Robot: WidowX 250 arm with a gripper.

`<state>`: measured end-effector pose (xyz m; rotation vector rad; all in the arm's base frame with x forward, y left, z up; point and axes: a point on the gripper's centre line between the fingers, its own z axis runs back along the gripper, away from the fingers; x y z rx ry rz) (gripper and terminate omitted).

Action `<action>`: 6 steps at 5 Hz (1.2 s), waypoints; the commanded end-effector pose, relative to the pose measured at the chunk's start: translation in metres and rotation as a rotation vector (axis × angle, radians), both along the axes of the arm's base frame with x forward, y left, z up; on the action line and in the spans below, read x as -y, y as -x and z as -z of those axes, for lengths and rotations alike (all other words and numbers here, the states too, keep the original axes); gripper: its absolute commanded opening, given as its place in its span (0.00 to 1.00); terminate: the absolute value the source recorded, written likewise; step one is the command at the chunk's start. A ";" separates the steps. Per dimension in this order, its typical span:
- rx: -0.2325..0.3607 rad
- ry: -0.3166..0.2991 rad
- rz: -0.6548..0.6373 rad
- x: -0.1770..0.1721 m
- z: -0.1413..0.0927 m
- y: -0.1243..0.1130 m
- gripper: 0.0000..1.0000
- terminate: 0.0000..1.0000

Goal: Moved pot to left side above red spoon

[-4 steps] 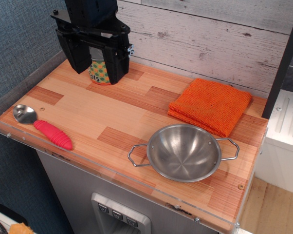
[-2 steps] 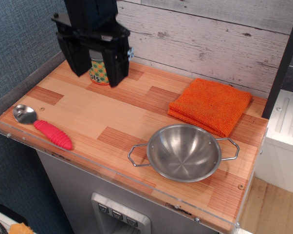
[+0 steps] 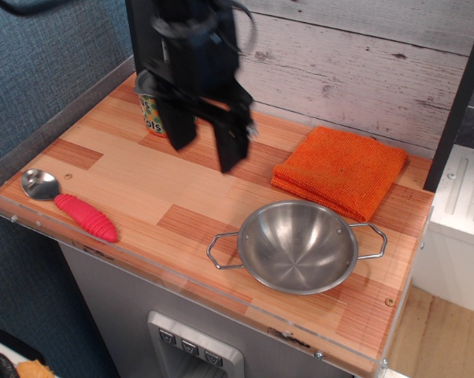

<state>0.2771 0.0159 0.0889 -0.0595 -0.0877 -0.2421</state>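
The gripper next needs to grab the steel pot by its rim between the wire handles, so that the robot can put the pot down above the red spoon [image 3: 70, 205].
The shiny steel pot [image 3: 297, 245] with two wire loop handles sits at the front right of the wooden counter [image 3: 142, 177]. The red spoon [image 3: 70, 205] lies at the front left, its silver bowl toward the left edge. My black gripper [image 3: 205, 147] hangs above the back middle of the counter, up and to the left of the pot. Its two fingers are spread apart with nothing between them. It touches neither the pot nor the spoon.
A can with a green-orange dotted label [image 3: 154, 113] stands at the back left, partly behind the gripper. A folded orange cloth [image 3: 339, 170] lies at the back right, just behind the pot. A clear plastic rim [image 3: 182, 276] runs along the counter's front edge.
The gripper has moved right and toward the front, away from the can and nearer the pot. The pot, spoon and cloth have not moved.
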 end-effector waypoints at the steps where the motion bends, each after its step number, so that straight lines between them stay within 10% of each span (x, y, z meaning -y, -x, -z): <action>1: 0.011 0.053 0.180 0.034 0.034 -0.020 1.00 0.00; 4: -0.050 0.104 0.306 0.050 0.060 -0.020 1.00 0.00; 5: -0.064 0.102 0.322 0.050 0.061 -0.017 0.00 0.00; 6: -0.060 0.124 0.326 0.044 0.057 -0.016 0.00 0.00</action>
